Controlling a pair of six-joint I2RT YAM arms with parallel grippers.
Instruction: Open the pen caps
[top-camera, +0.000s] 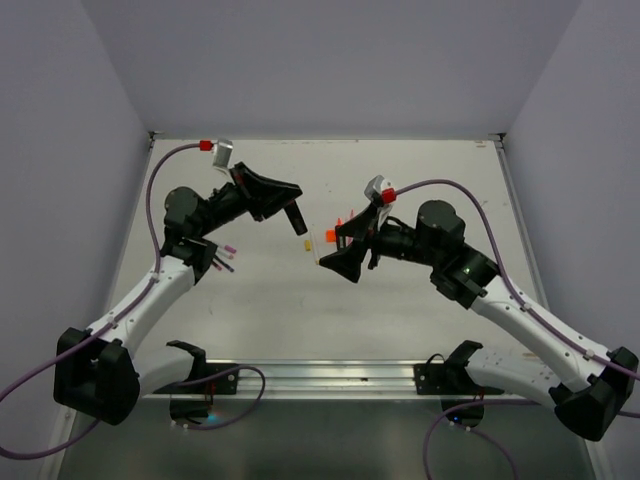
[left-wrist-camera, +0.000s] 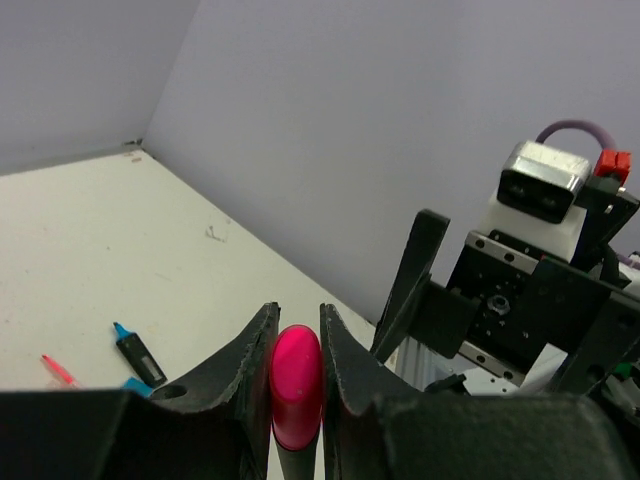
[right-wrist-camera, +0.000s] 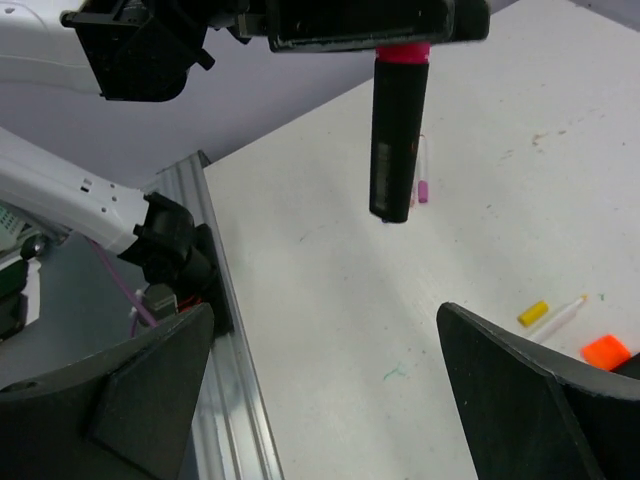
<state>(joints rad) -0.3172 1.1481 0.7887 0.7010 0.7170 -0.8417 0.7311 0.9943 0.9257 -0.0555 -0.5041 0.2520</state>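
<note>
My right gripper takes hold of the highlighter by its black body below the pink pen cap next, so that the cap stays free to pull open.
My left gripper (left-wrist-camera: 297, 322) is shut on the pink pen cap (left-wrist-camera: 297, 385) of a stubby black highlighter (right-wrist-camera: 398, 140). The highlighter hangs body-down above the table, and its pink pen cap (right-wrist-camera: 403, 52) just shows under the left gripper (right-wrist-camera: 360, 20). From above, the left gripper (top-camera: 288, 203) and the black highlighter (top-camera: 297, 220) are at centre-left. My right gripper (top-camera: 336, 250) is apart from the highlighter, to its right. The right gripper (right-wrist-camera: 330, 380) stands wide open and holds nothing. A loose orange cap (right-wrist-camera: 605, 351) and a yellow cap (right-wrist-camera: 533, 313) lie on the table.
A thin white pen (right-wrist-camera: 562, 318) lies beside the yellow cap. A pink-capped thin pen (right-wrist-camera: 423, 186) lies behind the hanging highlighter. A blue-tipped black highlighter (left-wrist-camera: 138, 352) and a thin red pen (left-wrist-camera: 60, 370) lie on the white table. The metal rail (top-camera: 310, 378) runs along the near edge.
</note>
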